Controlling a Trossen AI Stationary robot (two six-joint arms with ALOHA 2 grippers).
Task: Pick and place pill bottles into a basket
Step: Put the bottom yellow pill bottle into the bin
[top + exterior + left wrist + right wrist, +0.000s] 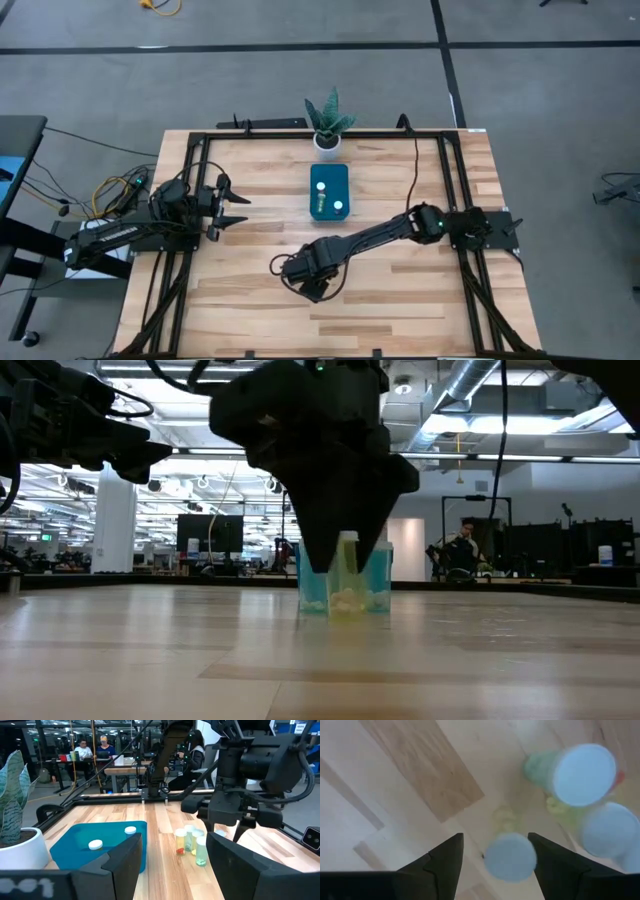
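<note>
I need to close my right gripper on the bottle now, as the gripper's fingers are on both sides of the white cap (510,857) above the wood.
The teal basket (328,192) lies on the table's far middle, with two white-topped pill bottles (95,844) inside. Several more pill bottles (190,840) stand upright in a cluster on the wood near the basket. My right gripper (300,272) is open and points down over the cluster. In the right wrist view its fingers (445,862) stand on either side of one bottle's white top (509,857). In the low view this yellowish bottle (347,575) stands on the table between the fingers. My left gripper (172,870) is open and empty at the table's left. My right gripper comes from above, pointing down, with one finger on either side of the upright bottle's white top (509,857). I cannot tell whether a finger touches it. The bottle's base rests on the table.
A white pot with a spiky green plant (327,135) stands just beyond the basket at the far edge. Other bottles (582,772) stand close beside the one between the fingers. A black frame (190,170) runs along the table's sides. People sit in the room behind.
</note>
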